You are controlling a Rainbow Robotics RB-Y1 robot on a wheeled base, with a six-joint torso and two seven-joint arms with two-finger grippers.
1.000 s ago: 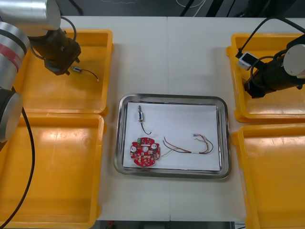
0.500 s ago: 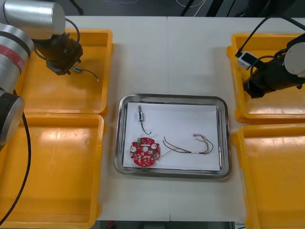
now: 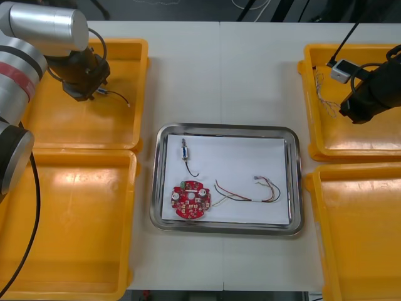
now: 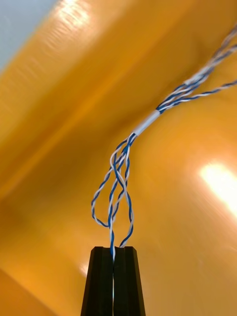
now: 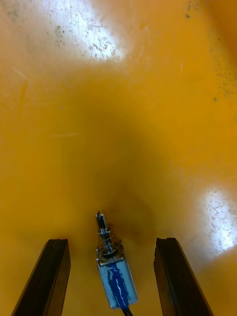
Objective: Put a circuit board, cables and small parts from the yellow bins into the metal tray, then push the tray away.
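The left gripper grabs the small metal part by its body next. Two flat sides show on the blue body (image 3: 101,91), while a thin wire (image 3: 119,95) trails behind.
My left gripper (image 3: 88,93) hangs low in the back left yellow bin (image 3: 62,128), open. A small metal part (image 5: 114,276) with a blue body lies between its fingers on the bin floor; from the front the small metal part (image 3: 102,93) trails a thin black wire. My right gripper (image 3: 345,111) is over the back right yellow bin (image 3: 357,143), shut on a twisted blue and white cable (image 4: 118,192) that hangs from its fingertips (image 4: 124,261). The metal tray (image 3: 227,127) holds a round red circuit board (image 3: 190,199), a red and black cable (image 3: 250,191) and another small metal part (image 3: 185,150).
Two more yellow bins stand at the front left (image 3: 69,219) and front right (image 3: 363,232). Bare table lies beyond the tray's far rim, between the back bins. The blue and white cable (image 3: 322,94) dangles near the back right bin's inner wall.
My right gripper has moved to the right with the blue and white cable, which now shows hanging from it. My left gripper has edged a little closer to the small metal part.
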